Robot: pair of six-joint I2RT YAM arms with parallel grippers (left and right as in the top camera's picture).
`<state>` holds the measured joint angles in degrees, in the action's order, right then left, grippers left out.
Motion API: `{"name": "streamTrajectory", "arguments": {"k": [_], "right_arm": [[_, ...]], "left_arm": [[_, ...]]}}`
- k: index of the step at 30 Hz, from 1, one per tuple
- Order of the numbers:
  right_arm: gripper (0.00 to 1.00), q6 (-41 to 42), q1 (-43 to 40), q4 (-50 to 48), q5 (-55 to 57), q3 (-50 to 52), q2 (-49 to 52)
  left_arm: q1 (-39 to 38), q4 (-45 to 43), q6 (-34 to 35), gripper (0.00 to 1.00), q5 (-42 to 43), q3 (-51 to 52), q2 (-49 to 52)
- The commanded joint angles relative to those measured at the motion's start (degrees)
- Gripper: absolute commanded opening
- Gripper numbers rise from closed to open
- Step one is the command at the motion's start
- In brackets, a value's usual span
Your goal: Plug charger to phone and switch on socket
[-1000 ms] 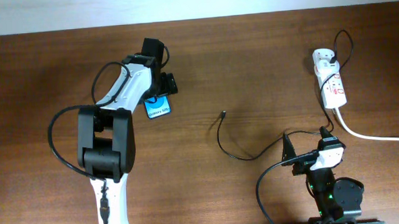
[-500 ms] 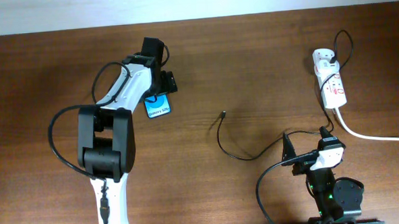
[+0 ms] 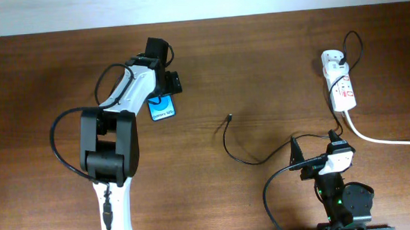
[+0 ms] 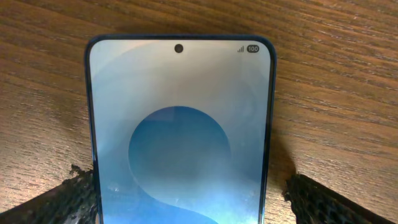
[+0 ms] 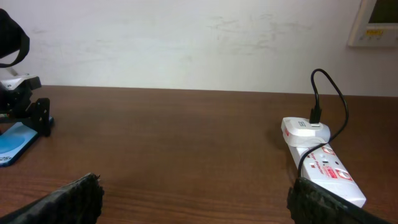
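My left gripper will next grab the phone by its long side edges toward the phone's far end [image 3: 160,93] [image 4: 181,189]. The phone's near end stays free for my right gripper.
The phone [image 3: 162,110] lies flat on the table, blue screen up, partly under my left arm. In the left wrist view the phone [image 4: 180,118] fills the middle. My left gripper [image 4: 194,190] is open with a finger on each side of it, a small gap at the right edge only. In the overhead view the left gripper [image 3: 170,87] sits over the phone's far end. The charger's thin black cable [image 3: 228,145] curls across mid-table, its tip [image 3: 230,117] lying free. The white socket [image 3: 341,83] lies at the far right and also shows in the right wrist view [image 5: 323,167]. My right gripper [image 5: 194,199] is open and empty, raised above the table at the front right.
A thick white cord [image 3: 383,140] runs from the socket off the right edge. The charger's plug block [image 5: 301,129] sits in the socket's far end. A white wall stands behind the table's far edge. The right arm's base [image 3: 341,196] is at the front right.
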<state>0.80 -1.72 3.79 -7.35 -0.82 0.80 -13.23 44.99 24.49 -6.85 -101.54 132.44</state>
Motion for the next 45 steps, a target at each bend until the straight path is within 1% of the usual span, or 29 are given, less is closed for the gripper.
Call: {"name": "streamTrajectory", "arguments": {"k": [1,9,13,16,24,27,42,45], "right_arm": [[0.98,-0.4,-0.2,0.0,0.3,0.5,-0.5],[0.98,-0.4,-0.2,0.0,0.3,0.5,-0.5],[0.98,-0.4,-0.2,0.0,0.3,0.5,-0.5],[0.98,-0.4,-0.2,0.0,0.3,0.5,-0.5],[0.98,-0.4,-0.2,0.0,0.3,0.5,-0.5],[0.98,-0.4,-0.2,0.0,0.3,0.5,-0.5],[0.98,-0.4,-0.2,0.0,0.3,0.5,-0.5],[0.98,-0.4,-0.2,0.0,0.3,0.5,-0.5]], "left_arm": [[1.4,2.7,-1.9,0.99,1.2,4.0,7.8],[2.7,4.0,-1.9,0.99,1.7,4.0,7.8],[2.7,4.1,-1.9,0.99,4.5,4.1,9.2],[2.7,4.8,-1.9,0.99,4.5,4.2,11.1],[2.6,5.5,-1.9,0.99,4.6,4.2,11.3],[2.6,5.6,-1.9,0.99,7.0,4.2,11.3],[2.9,6.5,-2.3,0.99,7.1,5.4,11.3],[2.9,6.1,-2.3,0.97,7.5,5.9,11.3]]}}
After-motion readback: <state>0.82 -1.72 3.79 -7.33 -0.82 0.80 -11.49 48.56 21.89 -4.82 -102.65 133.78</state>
